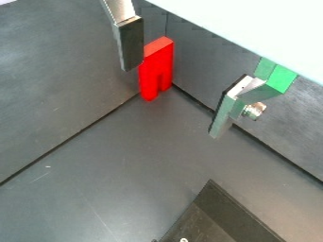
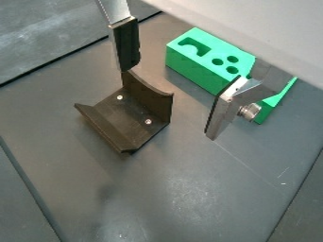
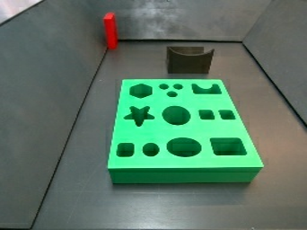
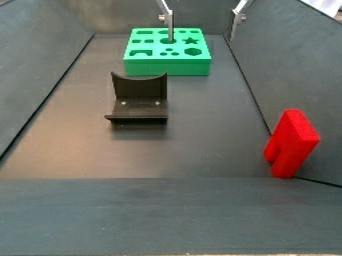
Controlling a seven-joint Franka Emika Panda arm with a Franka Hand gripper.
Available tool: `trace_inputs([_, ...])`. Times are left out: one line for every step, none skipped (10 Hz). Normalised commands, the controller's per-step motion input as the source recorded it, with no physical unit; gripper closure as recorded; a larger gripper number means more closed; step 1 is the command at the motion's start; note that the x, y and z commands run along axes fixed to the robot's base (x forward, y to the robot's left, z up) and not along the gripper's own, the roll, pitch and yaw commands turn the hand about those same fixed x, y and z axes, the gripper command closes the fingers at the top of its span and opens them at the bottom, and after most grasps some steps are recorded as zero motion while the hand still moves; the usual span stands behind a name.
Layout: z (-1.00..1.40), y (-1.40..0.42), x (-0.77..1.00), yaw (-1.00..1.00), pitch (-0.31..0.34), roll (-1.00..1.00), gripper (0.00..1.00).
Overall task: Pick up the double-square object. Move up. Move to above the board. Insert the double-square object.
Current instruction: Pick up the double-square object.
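Note:
I need to grab the red double-square object by its upper part [image 3: 110,19] next with my gripper, so that the object's lower end stays free to enter the board [image 3: 198,128].
The double-square object [image 1: 155,68] is a glossy red peg standing upright on the dark floor by the wall; both side views show it alone [image 3: 109,30] [image 4: 291,143]. The green board [image 3: 198,128] lies flat with its shaped cut-outs empty, also seen in a side view [image 4: 167,65] and a wrist view [image 2: 202,71]. My gripper [image 1: 180,76] hangs open well above the floor, nothing between its silver fingers [image 2: 127,47]. In a side view the gripper [image 4: 203,18] shows only as two fingers, one in front of the board and one to its right by the wall. It is apart from the peg.
The dark fixture [image 2: 127,115] stands on the floor between board and peg [image 3: 188,58] [image 4: 138,98]. Grey walls enclose the floor on all sides. A corner of the board [image 1: 275,76] shows past one finger.

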Motion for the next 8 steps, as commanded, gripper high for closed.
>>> trace_inputs([-0.16, 0.16, -0.67, -0.06, -0.156, 0.17, 0.0])
trace_inputs([-0.13, 0.58, -0.95, -0.09, -0.141, 0.03, 0.0])
trace_inputs([-0.12, 0.67, -0.93, -0.02, -0.113, 0.0, 0.0])
trace_inputs([-0.08, 0.72, -0.9, 0.0, -0.089, -0.01, 0.0])
trace_inputs([-0.09, 0.74, -0.85, 0.0, -0.093, -0.04, 0.0])
trace_inputs([-0.31, 0.7, -0.88, 0.0, -0.17, -0.02, 0.0])
trace_inputs([-0.39, 0.69, -0.89, 0.0, -0.186, 0.0, 0.0])
trace_inputs([-0.43, 0.47, -1.0, 0.0, -0.221, 0.05, 0.0])
